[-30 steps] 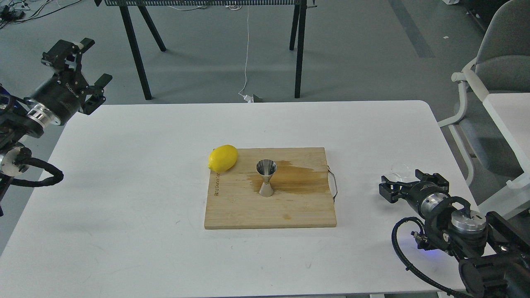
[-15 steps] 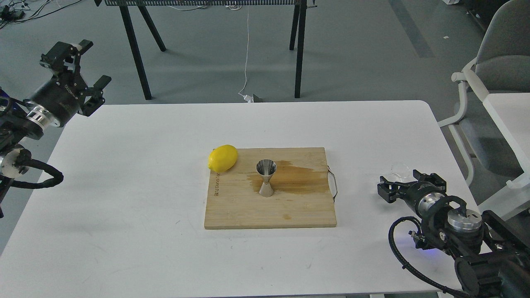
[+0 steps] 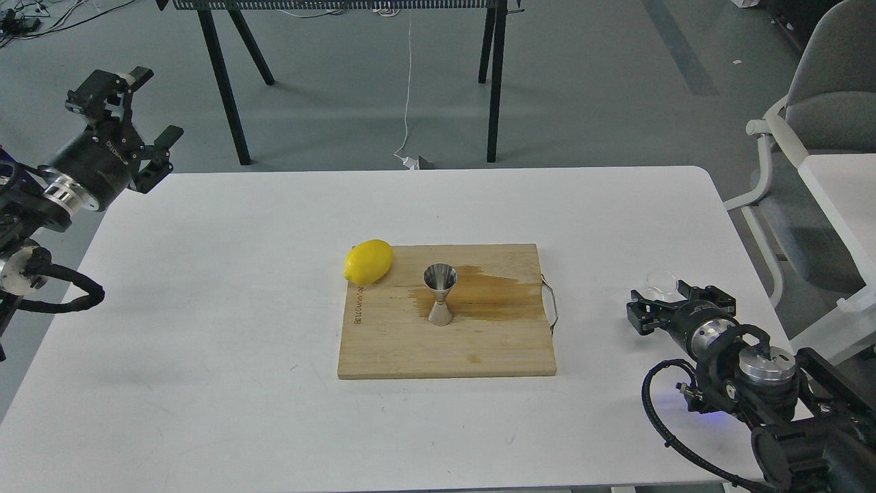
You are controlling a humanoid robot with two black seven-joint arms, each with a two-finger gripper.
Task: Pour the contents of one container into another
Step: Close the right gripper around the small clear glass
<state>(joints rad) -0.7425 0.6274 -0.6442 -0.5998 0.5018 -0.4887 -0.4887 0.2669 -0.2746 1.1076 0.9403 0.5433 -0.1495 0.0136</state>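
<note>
The robot's right gripper needs to pick up the small clear glass cup around its body [image 3: 660, 287] next, so that it can pour into the steel jigger [image 3: 440, 294].
The steel jigger [image 3: 440, 294] stands upright in the middle of the wooden cutting board [image 3: 410, 349]. The clear glass cup [image 3: 662, 281] sits on the white table near its right edge. My right gripper [image 3: 674, 303] is low over the table at the cup, its fingers closing around it; the cup shows between the fingertips. My left gripper [image 3: 155, 103] hangs open and empty above the table's far left corner, far from the board.
A yellow lemon [image 3: 368, 261] rests at the board's far left corner. A dark wet stain [image 3: 496, 296] spreads right of the jigger. The board's metal handle [image 3: 551, 305] faces the cup. A grey chair [image 3: 821, 103] stands at the right.
The right gripper has shifted slightly, and its fingers have drawn closer together around the glass cup. The left gripper has stayed where it was. Jigger and lemon have not moved.
</note>
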